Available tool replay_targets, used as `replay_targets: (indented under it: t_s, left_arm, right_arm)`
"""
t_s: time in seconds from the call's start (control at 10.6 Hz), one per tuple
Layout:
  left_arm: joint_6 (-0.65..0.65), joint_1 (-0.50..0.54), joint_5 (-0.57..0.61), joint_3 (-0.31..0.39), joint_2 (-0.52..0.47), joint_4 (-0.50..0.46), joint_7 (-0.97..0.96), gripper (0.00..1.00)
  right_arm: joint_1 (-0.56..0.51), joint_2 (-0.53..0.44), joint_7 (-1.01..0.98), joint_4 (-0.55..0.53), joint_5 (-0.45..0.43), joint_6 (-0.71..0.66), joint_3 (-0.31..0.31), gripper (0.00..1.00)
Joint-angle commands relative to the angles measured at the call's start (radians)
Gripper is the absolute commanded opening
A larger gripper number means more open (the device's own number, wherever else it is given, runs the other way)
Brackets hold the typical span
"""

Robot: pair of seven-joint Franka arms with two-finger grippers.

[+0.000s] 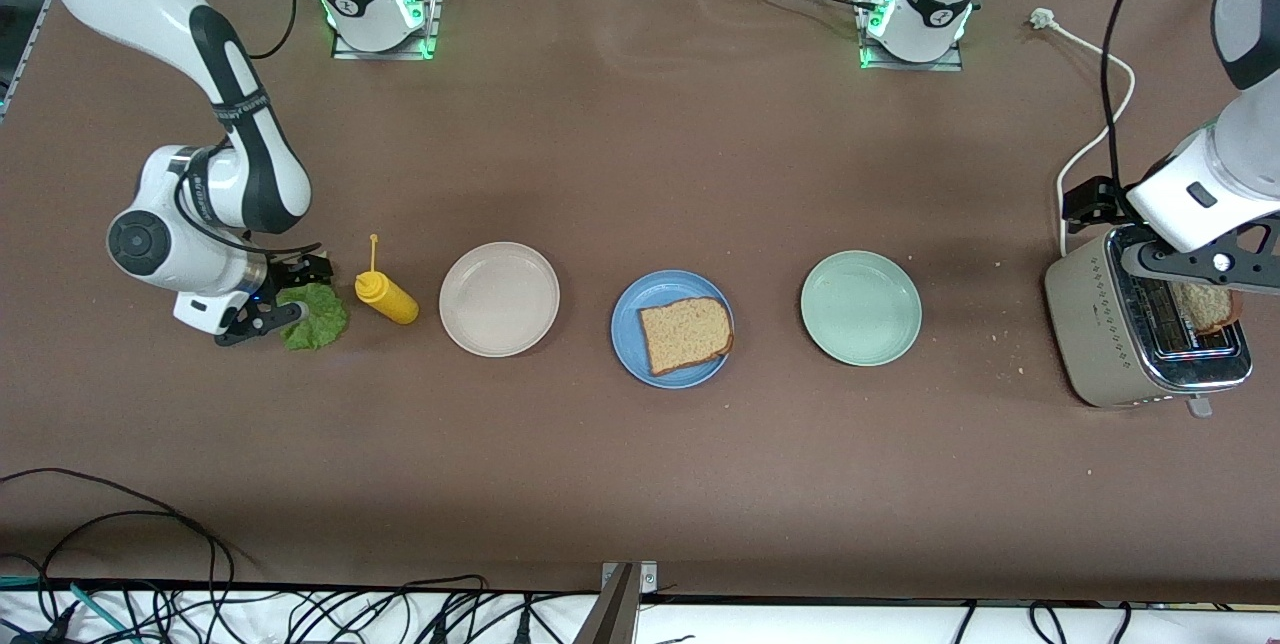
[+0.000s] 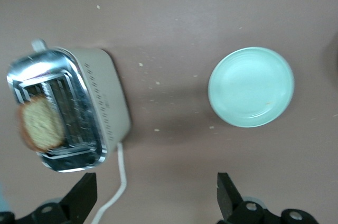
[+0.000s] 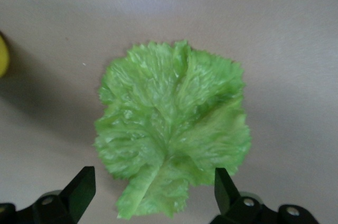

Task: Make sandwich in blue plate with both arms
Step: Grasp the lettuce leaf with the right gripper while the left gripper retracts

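Observation:
My right gripper should next grab the lettuce by its stem (image 3: 138, 192), so that it can layer the lettuce on the bread.
The blue plate (image 1: 660, 290) lies mid-table with one brown bread slice (image 1: 685, 334) on it. A second slice (image 1: 1205, 306) stands in the toaster (image 1: 1110, 339) at the left arm's end of the table; the left wrist view shows this slice (image 2: 39, 123) too. My left gripper (image 1: 1215, 274) hangs open above the toaster, its jaws (image 2: 157, 197) holding nothing. A ruffled green lettuce leaf (image 1: 318, 316) lies flat at the right arm's end. Low over it, my right gripper (image 1: 283, 299) is open, with the leaf (image 3: 174, 129) and its stem between the fingers (image 3: 153, 192), not pinched.
A yellow squeeze bottle (image 1: 386, 297) lies beside the lettuce. A beige plate (image 1: 499, 299) and a pale green plate (image 1: 860, 307) (image 2: 251, 86) flank the blue plate. The toaster's white cable (image 1: 1095, 139) runs toward the left arm's base. Crumbs dot the table near the toaster.

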Motion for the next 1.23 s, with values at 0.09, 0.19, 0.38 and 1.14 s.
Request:
replay_targets:
  t_s: [0.09, 0.19, 0.38, 1.14]
  left_arm:
    - [-0.054, 0.052, -0.098, -0.03, -0.065, 0.009, -0.124, 1.0]
    - [-0.052, 0.063, -0.118, -0.03, -0.072, -0.002, -0.123, 1.0]
    - [-0.052, 0.068, -0.123, -0.03, -0.1, -0.031, -0.126, 1.0]
    - [-0.078, 0.064, -0.105, -0.067, -0.137, -0.065, -0.204, 1.0]
  right_arm:
    - [-0.013, 0.052, -0.074, -0.004, 0.009, 0.085, 0.003, 0.8]
    - [-0.013, 0.055, -0.079, -0.002, 0.009, 0.089, 0.003, 0.49]
    - [-0.011, 0.054, -0.08, 0.002, 0.008, 0.083, 0.003, 0.2]
    - [-0.001, -0.003, -0.056, 0.256, 0.017, -0.282, 0.013, 0.04]
